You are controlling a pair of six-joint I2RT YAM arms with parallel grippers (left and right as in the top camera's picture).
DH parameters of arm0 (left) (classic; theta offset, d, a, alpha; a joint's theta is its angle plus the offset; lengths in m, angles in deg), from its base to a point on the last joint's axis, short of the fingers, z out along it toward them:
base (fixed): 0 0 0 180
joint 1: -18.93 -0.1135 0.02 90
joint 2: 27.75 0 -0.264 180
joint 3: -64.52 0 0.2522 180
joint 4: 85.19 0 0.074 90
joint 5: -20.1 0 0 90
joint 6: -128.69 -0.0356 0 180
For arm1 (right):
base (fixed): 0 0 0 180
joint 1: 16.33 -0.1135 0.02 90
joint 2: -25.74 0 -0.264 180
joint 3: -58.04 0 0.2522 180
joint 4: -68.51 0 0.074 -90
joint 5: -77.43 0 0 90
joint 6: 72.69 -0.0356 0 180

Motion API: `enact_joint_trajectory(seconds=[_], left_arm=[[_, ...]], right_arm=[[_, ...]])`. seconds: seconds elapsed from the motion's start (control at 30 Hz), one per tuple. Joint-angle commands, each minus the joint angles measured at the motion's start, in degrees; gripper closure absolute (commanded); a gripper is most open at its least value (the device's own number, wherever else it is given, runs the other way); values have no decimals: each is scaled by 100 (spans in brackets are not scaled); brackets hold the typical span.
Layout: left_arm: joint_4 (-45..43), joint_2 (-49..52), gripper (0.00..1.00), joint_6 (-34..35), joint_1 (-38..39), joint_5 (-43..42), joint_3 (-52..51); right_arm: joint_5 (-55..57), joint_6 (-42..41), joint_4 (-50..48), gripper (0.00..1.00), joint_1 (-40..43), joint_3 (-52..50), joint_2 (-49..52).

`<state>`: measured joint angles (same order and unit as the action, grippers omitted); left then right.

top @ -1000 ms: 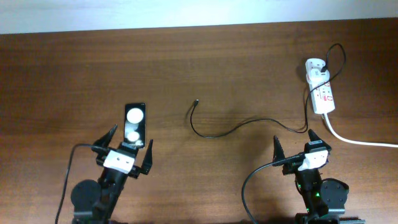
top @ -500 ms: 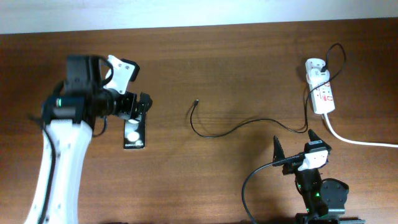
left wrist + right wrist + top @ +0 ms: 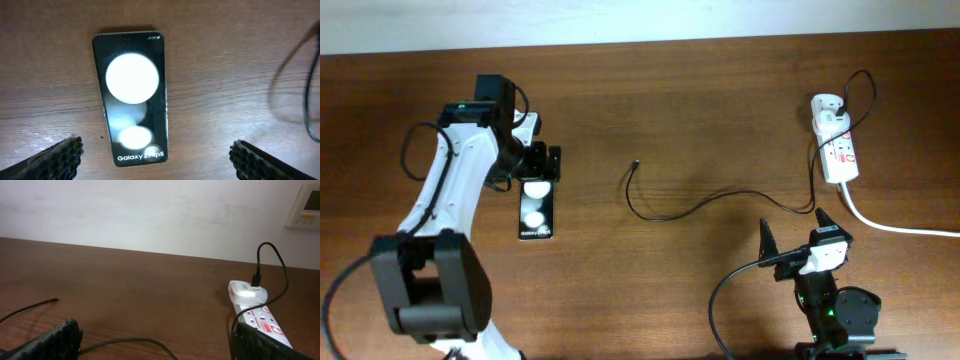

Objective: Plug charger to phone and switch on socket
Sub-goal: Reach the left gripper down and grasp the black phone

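Observation:
The left gripper grabs the phone by its long side edges next, keeping the phone's short ends free, to plug the charger in.
The phone lies flat on the table at the left, its face showing two white blobs and white text. It fills the middle of the left wrist view. My left gripper is open and empty, hovering over the phone's far end, with a finger on each side. The charger, a thin black cable, curves across the middle, and its plug tip lies free, apart from the phone. The socket lies at the far right with its white adapter. My right gripper is open and empty near the front edge.
A thick white cord runs from the socket off the right edge. In the right wrist view the charger cable passes between my fingers on the table, with the socket to the right. A white wall stands behind the table.
My left arm rose from its rest near the front edge and reached out over the phone's far end. The phone, the cable and my right arm have not moved.

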<state>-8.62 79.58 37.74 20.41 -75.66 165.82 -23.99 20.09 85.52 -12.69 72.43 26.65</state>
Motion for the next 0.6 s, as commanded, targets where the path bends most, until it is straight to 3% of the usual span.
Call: enact_joint_trajectory(seconds=[0.0,0.13,0.33,0.57], left_arm=[[20,348,2,188,-15,114,46],[-66,560,3,636,-15,577,-197],[-765,560,1,238,-15,326,-861],[-1176,560,2,245,-15,420,-1364]], right_arm=[[9,-20,44,1,-24,-20,-50],[11,-20,44,1,-24,-20,-50],[9,-20,44,1,-24,-20,-50],[11,-20,44,1,-24,-20,-50]])
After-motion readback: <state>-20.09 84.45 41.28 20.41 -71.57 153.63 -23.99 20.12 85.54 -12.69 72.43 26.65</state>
